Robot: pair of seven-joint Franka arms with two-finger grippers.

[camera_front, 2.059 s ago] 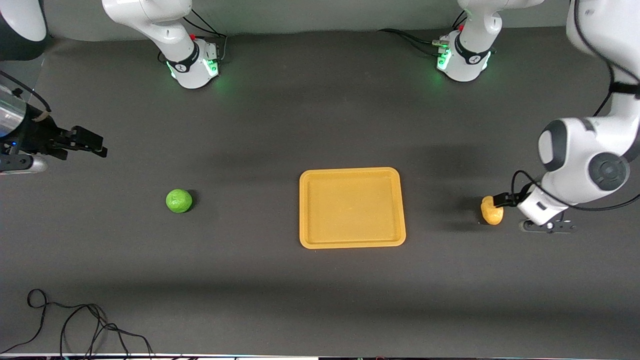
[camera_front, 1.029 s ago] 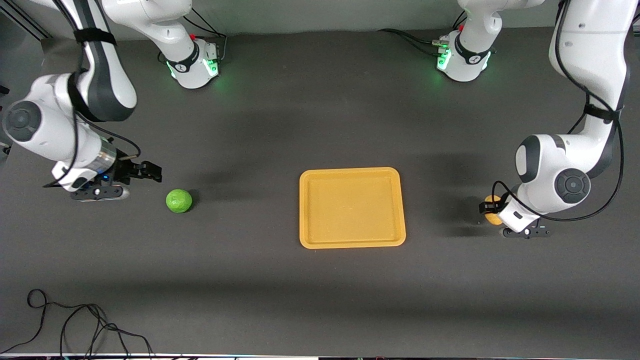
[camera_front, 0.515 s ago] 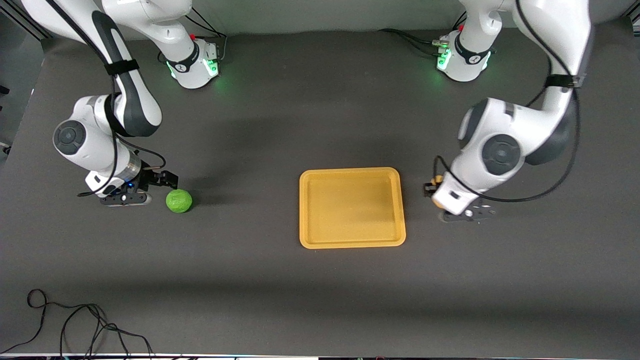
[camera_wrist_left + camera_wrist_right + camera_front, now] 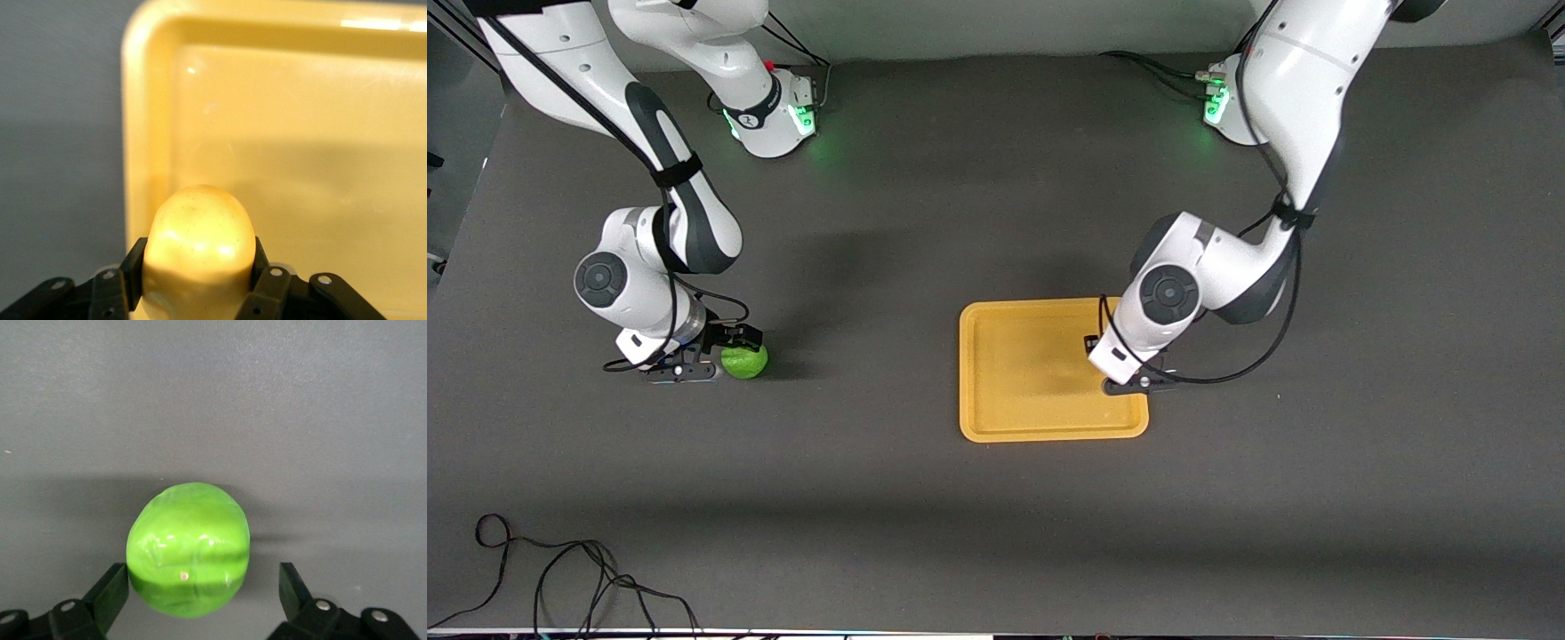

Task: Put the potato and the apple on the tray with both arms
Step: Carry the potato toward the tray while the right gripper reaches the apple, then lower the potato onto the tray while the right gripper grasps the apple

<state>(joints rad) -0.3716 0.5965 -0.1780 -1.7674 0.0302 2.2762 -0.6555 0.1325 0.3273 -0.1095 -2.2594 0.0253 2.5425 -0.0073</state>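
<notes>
The green apple [image 4: 748, 362] needs to go on the orange-yellow tray [image 4: 1014, 382], so my right gripper should grab the apple by its rounded sides next.
My left gripper [image 4: 1092, 345] hangs over the orange-yellow tray [image 4: 1014, 382], near the tray's edge toward the left arm's end. It is shut on the yellow-tan potato [image 4: 200, 233], held between both fingers [image 4: 264, 267] above the tray floor [image 4: 307, 133]. The wrist hides the potato in the front view. The green apple [image 4: 748, 362] lies on the table toward the right arm's end. My right gripper [image 4: 734, 345] is low around it, open, with the apple [image 4: 188, 547] between the fingers [image 4: 110, 590] and a gap at one finger.
The table is covered by a dark grey mat [image 4: 925, 533]. A loose black cable [image 4: 560, 569] lies near the front camera at the right arm's end. Both arm bases [image 4: 769, 111] stand along the edge farthest from the camera.
My left arm has carried the potato from the table at its end to over the tray. My right arm has come down and put its open fingers around the apple.
</notes>
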